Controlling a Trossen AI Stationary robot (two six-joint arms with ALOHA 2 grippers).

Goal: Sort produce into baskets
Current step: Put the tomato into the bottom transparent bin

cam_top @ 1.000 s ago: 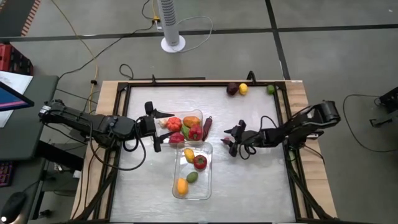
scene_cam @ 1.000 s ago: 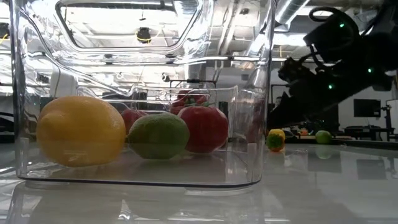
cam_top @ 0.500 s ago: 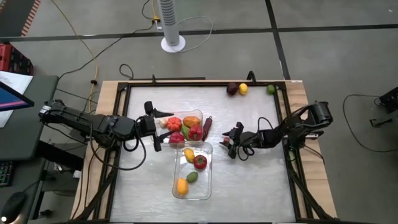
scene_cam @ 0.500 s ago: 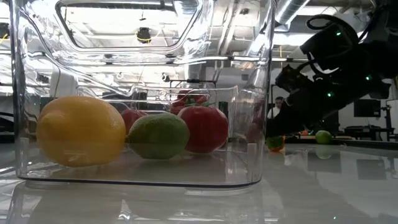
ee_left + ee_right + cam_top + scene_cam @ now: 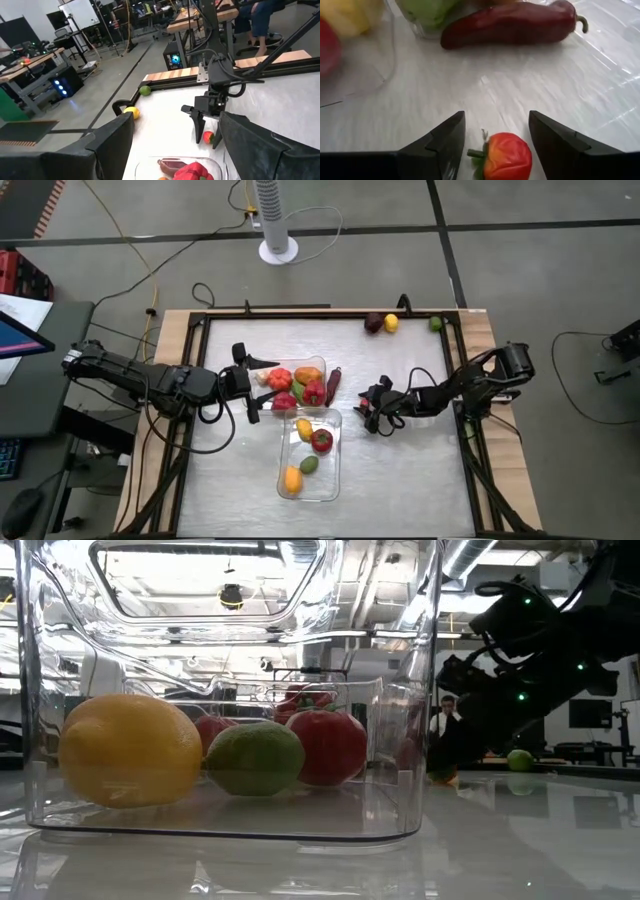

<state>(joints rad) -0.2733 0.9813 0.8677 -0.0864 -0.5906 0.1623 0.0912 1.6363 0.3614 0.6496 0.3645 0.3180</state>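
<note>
The small red piece (image 5: 364, 402) (image 5: 507, 157) is low between the fingers of my right gripper, so my right gripper should close now.
Two clear baskets stand mid-table. The far basket (image 5: 322, 366) holds red and orange produce, the near basket (image 5: 332, 480) yellow, red, green and orange pieces. A dark red pepper (image 5: 332, 385) lies on the table along the far basket's right side. My right gripper (image 5: 372, 410) is open and low over the table. Its fingers stand on either side of a small red piece with a green stem (image 5: 506, 157), which also shows in the left wrist view (image 5: 207, 136). My left gripper (image 5: 250, 385) is open at the far basket's left end.
A maroon piece (image 5: 373, 323), a yellow piece (image 5: 391, 322) and a green piece (image 5: 436, 323) lie at the table's far edge. A raised black frame (image 5: 300, 313) runs round the table. Bare tabletop lies right of the near basket. A person shows in the room behind (image 5: 446, 712).
My right gripper has gone down and a little toward the table's left edge, coming over the small red piece. In the low view it now hides a piece behind it.
</note>
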